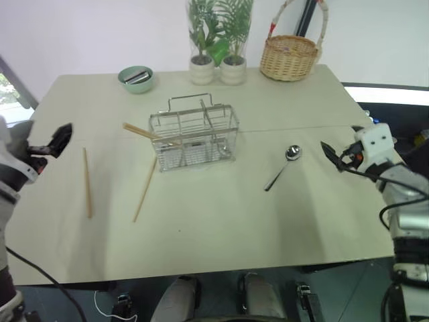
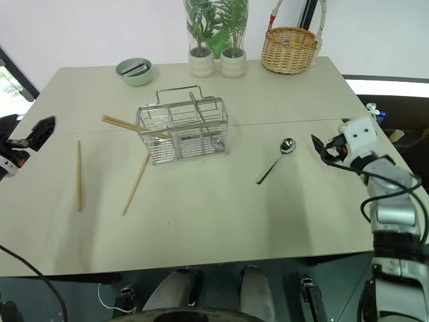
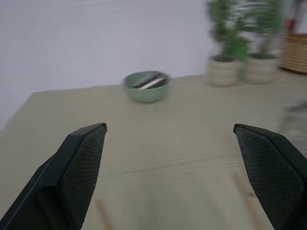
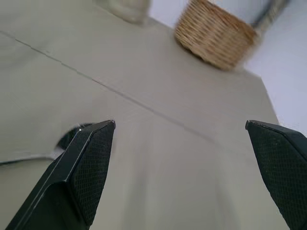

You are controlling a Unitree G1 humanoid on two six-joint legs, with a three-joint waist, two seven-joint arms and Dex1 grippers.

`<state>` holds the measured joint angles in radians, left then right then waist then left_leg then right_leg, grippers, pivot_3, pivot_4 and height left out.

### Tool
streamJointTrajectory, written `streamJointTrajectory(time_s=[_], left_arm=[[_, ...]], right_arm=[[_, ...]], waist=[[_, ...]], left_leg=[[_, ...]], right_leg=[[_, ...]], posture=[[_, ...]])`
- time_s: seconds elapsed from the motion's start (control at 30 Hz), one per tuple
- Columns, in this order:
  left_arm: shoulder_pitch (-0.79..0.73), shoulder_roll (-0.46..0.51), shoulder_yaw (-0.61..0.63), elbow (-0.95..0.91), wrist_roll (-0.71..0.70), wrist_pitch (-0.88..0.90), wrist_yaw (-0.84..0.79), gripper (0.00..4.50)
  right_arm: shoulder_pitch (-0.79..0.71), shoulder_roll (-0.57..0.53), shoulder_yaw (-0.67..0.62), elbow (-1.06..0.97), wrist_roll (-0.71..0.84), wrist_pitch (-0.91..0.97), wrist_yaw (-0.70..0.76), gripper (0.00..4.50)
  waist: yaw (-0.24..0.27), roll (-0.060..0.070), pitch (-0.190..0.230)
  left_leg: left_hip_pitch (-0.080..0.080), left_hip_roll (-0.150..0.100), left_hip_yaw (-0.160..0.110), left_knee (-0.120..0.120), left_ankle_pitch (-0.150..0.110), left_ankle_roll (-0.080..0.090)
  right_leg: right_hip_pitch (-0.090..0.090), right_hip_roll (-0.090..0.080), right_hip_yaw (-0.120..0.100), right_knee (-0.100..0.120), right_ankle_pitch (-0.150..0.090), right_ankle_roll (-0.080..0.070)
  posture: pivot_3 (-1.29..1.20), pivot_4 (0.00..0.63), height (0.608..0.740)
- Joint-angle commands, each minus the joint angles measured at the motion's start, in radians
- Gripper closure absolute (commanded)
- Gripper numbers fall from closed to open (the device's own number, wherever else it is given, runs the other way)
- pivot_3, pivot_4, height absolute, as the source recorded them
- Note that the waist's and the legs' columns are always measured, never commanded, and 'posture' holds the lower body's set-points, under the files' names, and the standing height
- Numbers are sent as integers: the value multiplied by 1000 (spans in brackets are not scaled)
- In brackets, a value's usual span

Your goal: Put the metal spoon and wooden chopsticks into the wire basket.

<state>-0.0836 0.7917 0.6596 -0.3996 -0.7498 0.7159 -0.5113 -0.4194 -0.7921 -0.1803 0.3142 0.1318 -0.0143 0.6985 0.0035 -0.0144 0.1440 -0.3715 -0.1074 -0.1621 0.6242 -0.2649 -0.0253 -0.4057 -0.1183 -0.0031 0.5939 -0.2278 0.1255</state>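
Note:
My right gripper grips the metal spoon by its thin handle (image 1: 275, 178) next, to put the spoon into the wire basket (image 1: 194, 137).
The wire basket (image 1: 194, 137) stands mid-table. The metal spoon (image 1: 285, 164) lies to its right, bowl end farthest from me. Two wooden chopsticks lie flat on the table left of the basket, one (image 1: 87, 182) far left and one (image 1: 145, 189) nearer the basket. More chopsticks (image 1: 143, 131) rest slanted with one end inside the basket's left side. My left gripper (image 1: 57, 142) hovers open over the table's left edge, holding nothing. My right gripper (image 1: 332, 155) hovers open just right of the spoon, also holding nothing. Both wrist views show wide-spread fingers (image 3: 76, 172) (image 4: 81, 172).
A green bowl (image 1: 137, 78) with something dark inside sits at the back left. Two potted plants (image 1: 216, 67) stand behind the wire basket. A wicker basket (image 1: 289, 57) with a tall handle is at the back right. The table's right edge (image 1: 375, 168) runs beneath my right arm.

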Motion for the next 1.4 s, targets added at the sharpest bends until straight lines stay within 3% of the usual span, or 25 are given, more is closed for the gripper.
streamJointTrajectory(time_s=[0.03,0.2,0.4,0.53,0.67,0.77,1.0,1.13,1.4], left_arm=[[76,77,-44,-125,-88,44,-167,0],[160,201,-112,-202,-143,51,-401,0],[34,254,-253,-153,-119,27,-482,0],[-28,250,-298,-139,-109,25,-495,0],[-67,230,-303,-147,-135,50,-461,0],[-61,217,-286,-169,-154,71,-424,0],[-4,208,-228,-232,-210,110,-360,0],[11,203,-202,-244,-237,120,-322,0],[4,199,-202,-237,-253,113,-288,0]], right_arm=[[-84,-67,82,48,-11,-145,220,20],[-319,-92,269,285,-128,-437,464,20],[-592,2,475,636,-312,-685,624,20],[-715,26,628,803,-521,-853,560,20],[-860,53,853,908,-841,-943,324,20],[-929,92,968,954,-996,-949,145,20],[-983,171,1078,1011,-1139,-965,-50,20],[-983,214,1083,1029,-1150,-972,-65,20],[-988,286,1034,1048,-1107,-937,-20,20]], waist=[[-7,1,0],[-25,2,4],[-23,0,7],[-18,0,8],[-23,0,8],[-32,-1,8],[-49,-3,7],[-50,-6,8],[-71,-10,5]], left_leg=[[0,0,0,-1,0,0],[0,1,3,-2,0,0],[3,2,3,-2,0,0],[2,0,1,-4,1,-1],[1,0,2,-11,6,-10],[2,1,2,-13,7,-12],[4,2,0,-13,8,-14],[15,2,1,-14,6,-10],[17,4,0,-14,6,-12]], right_leg=[[0,0,0,0,0,0],[-1,0,0,-1,0,-1],[1,1,0,0,0,-2],[-2,0,1,0,1,-2],[-7,0,3,1,2,0],[-9,2,3,4,1,-3],[-7,4,4,5,1,-5],[2,5,4,5,-1,-8],[1,7,4,9,-3,-11]], posture=[[0,150,704],[0,150,704],[0,150,704],[0,150,704],[0,150,704],[0,150,704],[0,150,704],[0,150,704],[0,150,704]])
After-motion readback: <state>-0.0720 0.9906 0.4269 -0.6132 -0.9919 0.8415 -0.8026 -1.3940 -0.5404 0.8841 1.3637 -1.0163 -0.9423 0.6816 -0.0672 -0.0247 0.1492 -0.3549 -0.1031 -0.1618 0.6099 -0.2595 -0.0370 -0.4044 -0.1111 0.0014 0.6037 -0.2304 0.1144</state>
